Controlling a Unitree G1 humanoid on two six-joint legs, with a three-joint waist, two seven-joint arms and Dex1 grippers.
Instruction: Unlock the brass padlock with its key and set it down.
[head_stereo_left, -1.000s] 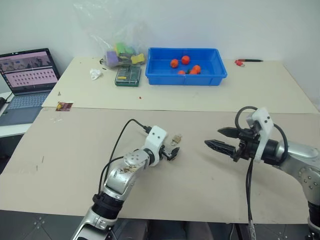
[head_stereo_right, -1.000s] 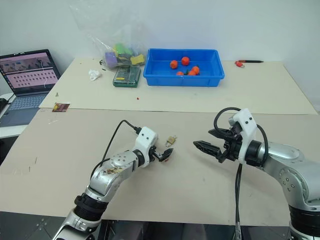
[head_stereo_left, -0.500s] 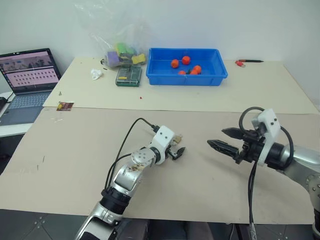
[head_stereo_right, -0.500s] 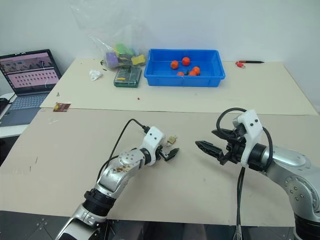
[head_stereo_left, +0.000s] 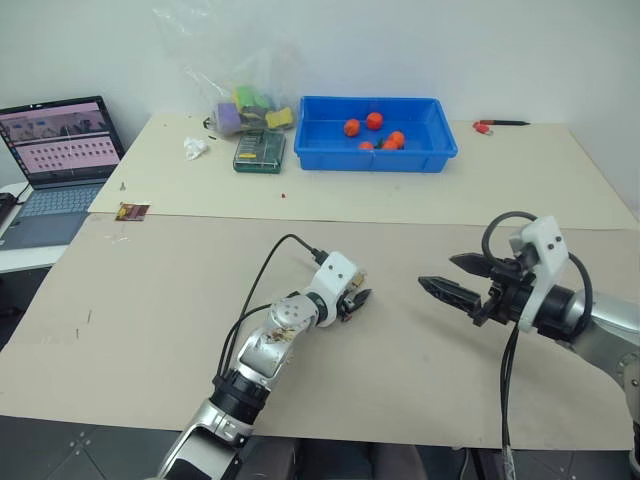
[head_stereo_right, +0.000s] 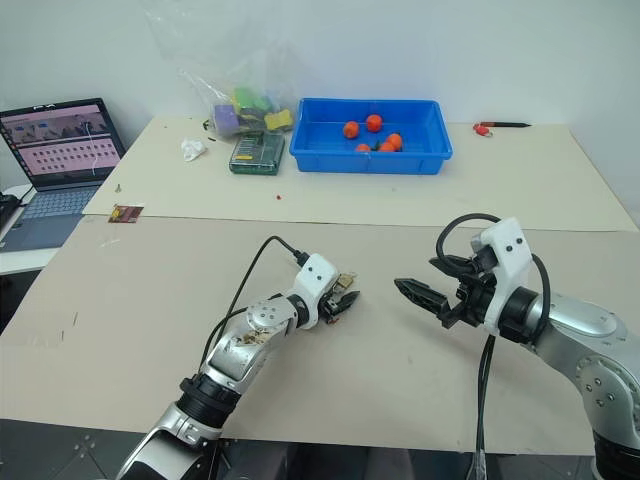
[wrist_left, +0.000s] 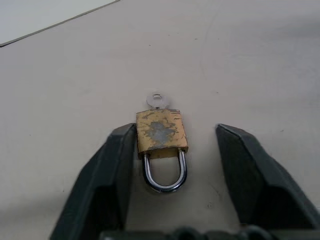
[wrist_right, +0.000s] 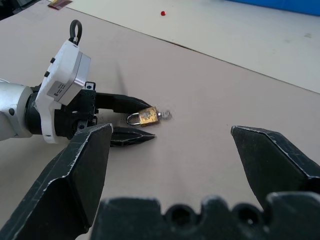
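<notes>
My left gripper should close on the brass padlock (wrist_right: 148, 116) next, to lift it off the table and hold its key end (wrist_right: 167, 114) toward my right gripper.
The brass padlock (wrist_left: 161, 132) lies flat on the beige table, its silvery shackle (wrist_left: 162, 177) pointing back toward my left wrist. The key (wrist_left: 157, 100) sticks out of its far end. My left gripper (wrist_left: 176, 134) straddles the padlock: one finger (wrist_left: 112, 165) touches the brass side, while the other finger (wrist_left: 245, 170) stands a gap away. The head views show that gripper (head_stereo_right: 343, 298) low on the table at the padlock (head_stereo_right: 344, 283). My right gripper (head_stereo_right: 418, 278) hovers open to the right of it, pointing at the padlock (wrist_right: 148, 116), with nothing between its fingers.
At the back stand a blue bin (head_stereo_right: 370, 150) holding orange balls, a green box (head_stereo_right: 250, 152) and a plastic bag (head_stereo_right: 240, 100) of coloured items. A laptop (head_stereo_right: 60, 150) sits at far left. A black pen with a small red piece beside it lies at back right, a small card (head_stereo_right: 125, 212) at left.
My left gripper has slid forward and to the right until its fingers stand on either side of the padlock, and they have narrowed. The right gripper has stayed in place, open.
</notes>
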